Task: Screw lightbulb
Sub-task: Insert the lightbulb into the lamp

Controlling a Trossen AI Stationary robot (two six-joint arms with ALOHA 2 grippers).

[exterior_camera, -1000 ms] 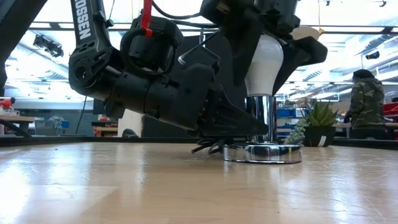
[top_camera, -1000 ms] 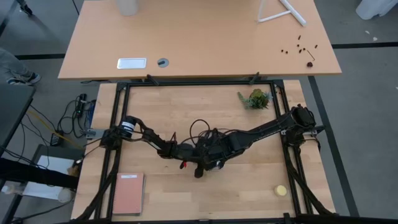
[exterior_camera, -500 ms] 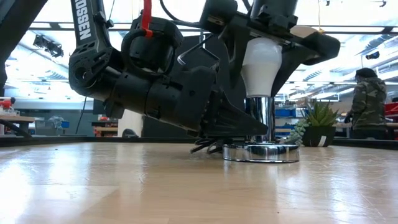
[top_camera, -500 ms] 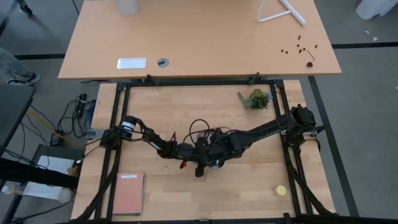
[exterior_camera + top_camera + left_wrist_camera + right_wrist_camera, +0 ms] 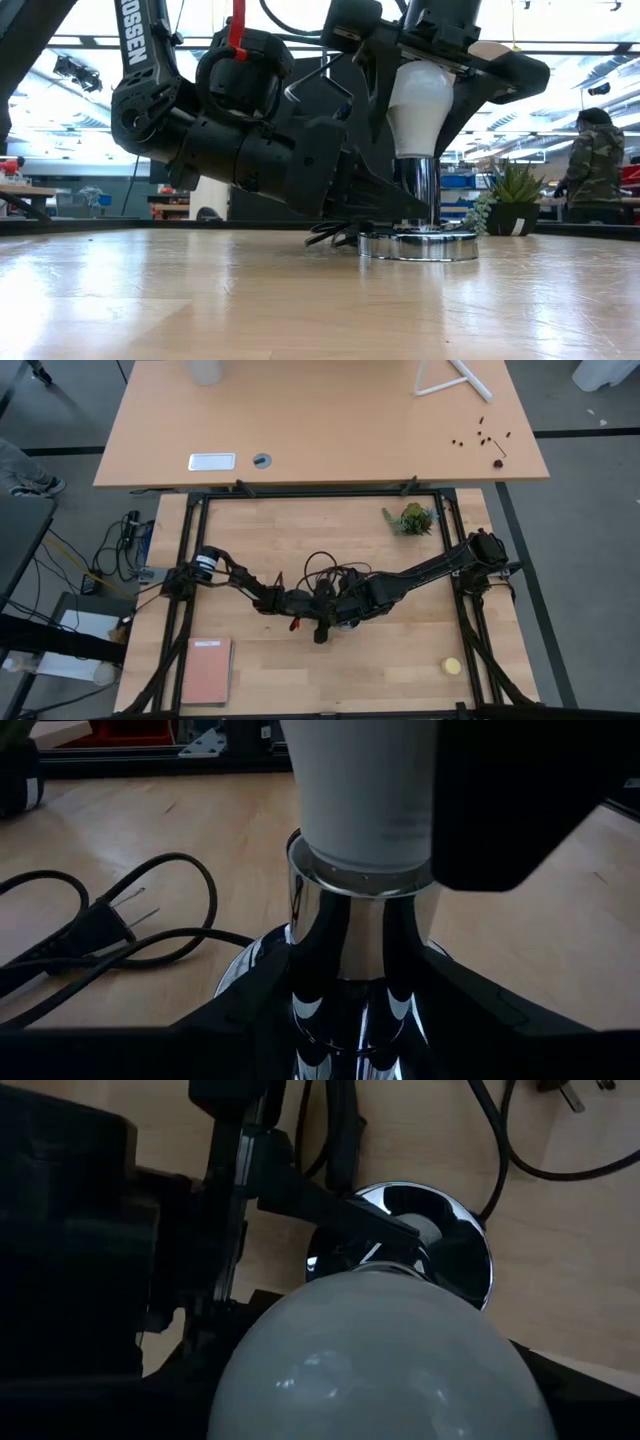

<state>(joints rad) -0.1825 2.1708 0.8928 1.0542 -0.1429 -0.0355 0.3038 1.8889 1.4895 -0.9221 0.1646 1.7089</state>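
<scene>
The bulb's narrow end is in the rim of the chrome socket, so the lightbulb would stay standing and my right gripper needs to open its fingers.
The white lightbulb (image 5: 418,100) stands upright, narrow end down, in the top of a chrome socket (image 5: 418,190). The socket's round base disc (image 5: 418,244) rests on the wooden table. My right gripper (image 5: 432,70) comes down from above and is shut on the bulb. My left gripper (image 5: 400,205) reaches in level from the table's left and is shut on the socket's chrome stem. In the high view both grippers meet at mid-table (image 5: 335,610), and the arms hide the bulb. My left gripper pinches the socket's chrome stem (image 5: 352,985) between its two fingers (image 5: 250,1020), coming level from the table's left. The socket stands upright with its base disc on the table. My right gripper holds the bulb's wide round part (image 5: 415,85) between its two fingers (image 5: 500,75), which point down from above. The bulb is upright, and its narrow end (image 5: 365,845) sits in the socket's rim.
The socket's black cord and plug (image 5: 100,930) lie looped on the table behind the socket. A small potted plant (image 5: 410,518) stands far right, a yellow ball (image 5: 452,666) near right, a reddish notebook (image 5: 207,670) near left. A person (image 5: 595,160) stands beyond the table.
My right gripper has rolled about its downward-pointing axis while staying over the socket, and its fingers now stand differently around the bulb. The left gripper and the socket have kept still.
</scene>
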